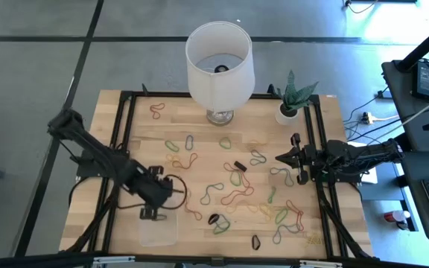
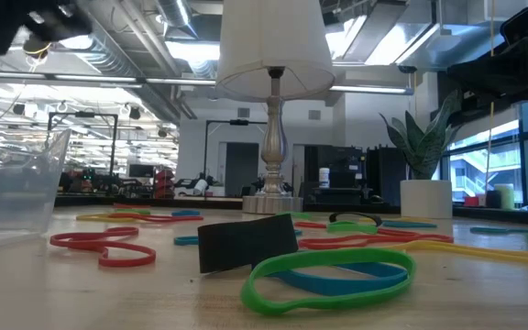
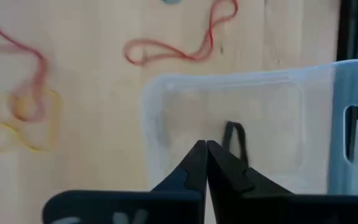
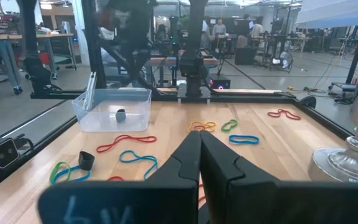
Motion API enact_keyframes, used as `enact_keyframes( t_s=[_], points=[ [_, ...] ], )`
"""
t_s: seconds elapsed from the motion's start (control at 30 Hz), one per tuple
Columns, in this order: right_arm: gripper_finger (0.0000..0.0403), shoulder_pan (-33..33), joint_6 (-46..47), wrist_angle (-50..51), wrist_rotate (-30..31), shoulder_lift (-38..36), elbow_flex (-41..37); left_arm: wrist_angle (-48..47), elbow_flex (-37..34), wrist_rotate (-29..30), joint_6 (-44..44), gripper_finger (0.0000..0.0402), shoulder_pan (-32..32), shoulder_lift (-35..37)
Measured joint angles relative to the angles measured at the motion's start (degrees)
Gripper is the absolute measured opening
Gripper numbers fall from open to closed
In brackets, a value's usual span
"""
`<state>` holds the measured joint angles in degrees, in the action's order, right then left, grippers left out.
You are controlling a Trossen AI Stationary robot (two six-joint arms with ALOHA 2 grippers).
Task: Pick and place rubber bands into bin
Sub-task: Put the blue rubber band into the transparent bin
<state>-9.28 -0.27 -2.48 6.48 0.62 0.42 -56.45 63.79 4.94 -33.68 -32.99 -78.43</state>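
Observation:
Next, my right gripper grips the blue rubber band by a part of its loop (image 1: 282,170) to place the rubber band into the clear bin (image 1: 159,229).
Many rubber bands lie loose on the wooden table, among them a red one (image 1: 156,112), a green one (image 1: 235,179) and a blue one close to the low camera (image 2: 328,275). The clear bin (image 1: 159,229) stands near the table's front left edge. A black rubber band (image 3: 234,138) lies inside the bin (image 3: 241,81). My left gripper (image 1: 153,211) hangs shut above the bin, pointing down, with nothing between its fingers (image 3: 205,150). My right gripper (image 1: 278,158) waits shut and level at the table's right side, pointing toward the left (image 4: 199,140).
A white-shaded lamp (image 1: 218,59) on a metal foot stands at the table's far middle, with a white plant pot (image 1: 287,112) to its right. Black frame rails (image 1: 125,134) run along the table's edges. More black bands lie near the front edge (image 1: 256,242).

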Motion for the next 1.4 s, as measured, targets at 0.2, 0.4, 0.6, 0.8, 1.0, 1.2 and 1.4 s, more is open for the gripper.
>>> enact_keyframes(
  t_s=[0.2,0.4,0.6,0.8,1.0,1.2,1.4],
  points=[
    [0.0005,0.00,0.09,-0.24,1.51,0.39,0.00,-4.64,0.00,5.71,11.59,0.0001,5.89,5.54],
    [0.0002,0.00,3.05,-1.45,6.95,4.76,0.00,-9.12,-0.14,7.59,21.06,0.0001,15.67,6.29],
    [0.0001,0.00,8.19,-2.40,7.65,13.04,2.97,-5.26,-4.93,5.21,31.03,0.0001,25.01,6.83],
    [0.0001,0.00,9.33,-0.68,8.41,26.54,10.99,5.27,-14.87,-0.12,36.73,0.0002,32.75,11.18],
    [0.0000,0.02,16.67,16.94,14.33,43.46,24.81,8.73,-22.90,-0.61,36.11,0.0002,38.33,18.46],
    [0.0005,1.12,26.06,41.76,14.12,60.26,38.15,12.13,-22.80,-2.05,36.15,0.0002,40.74,23.38],
    [0.0034,3.38,36.56,61.67,8.11,72.63,43.86,12.15,-22.86,-1.99,34.58,0.0001,41.09,25.99]
  ],
)
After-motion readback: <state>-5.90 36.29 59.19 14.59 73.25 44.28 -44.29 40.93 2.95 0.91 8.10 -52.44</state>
